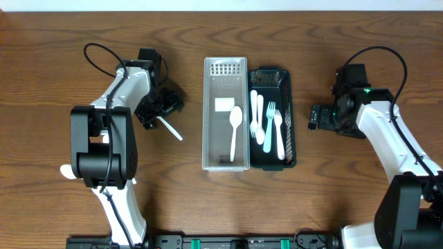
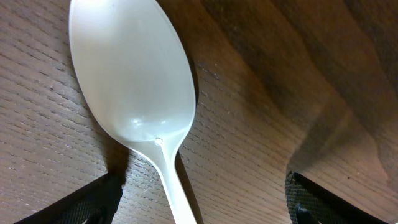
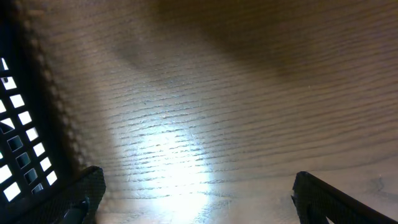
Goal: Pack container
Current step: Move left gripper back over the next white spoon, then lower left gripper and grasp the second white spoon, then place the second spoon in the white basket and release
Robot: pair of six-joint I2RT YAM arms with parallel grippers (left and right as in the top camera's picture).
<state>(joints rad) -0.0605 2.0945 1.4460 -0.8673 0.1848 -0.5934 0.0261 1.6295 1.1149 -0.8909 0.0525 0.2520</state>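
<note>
My left gripper is ready to close on the white spoon: its fingers meet their shadows on the tabletop on either side of the handle (image 1: 167,126) (image 2: 176,194).
A white plastic spoon (image 2: 132,74) lies on the wooden table, its handle running between the fingers of my left gripper (image 2: 202,202), which is open and low over it. In the overhead view only the spoon's handle (image 1: 170,129) sticks out from under the left gripper (image 1: 158,108). A clear white container (image 1: 210,117) holds one white spoon (image 1: 234,128). Beside it, a black mesh container (image 1: 288,104) holds a white spoon, two white forks and a mint-green fork (image 1: 266,123). My right gripper (image 1: 313,117) is open and empty, just right of the black container.
The black container's mesh wall (image 3: 15,134) shows at the left edge of the right wrist view, near the right gripper (image 3: 196,196). Both containers stand side by side at the table's middle.
</note>
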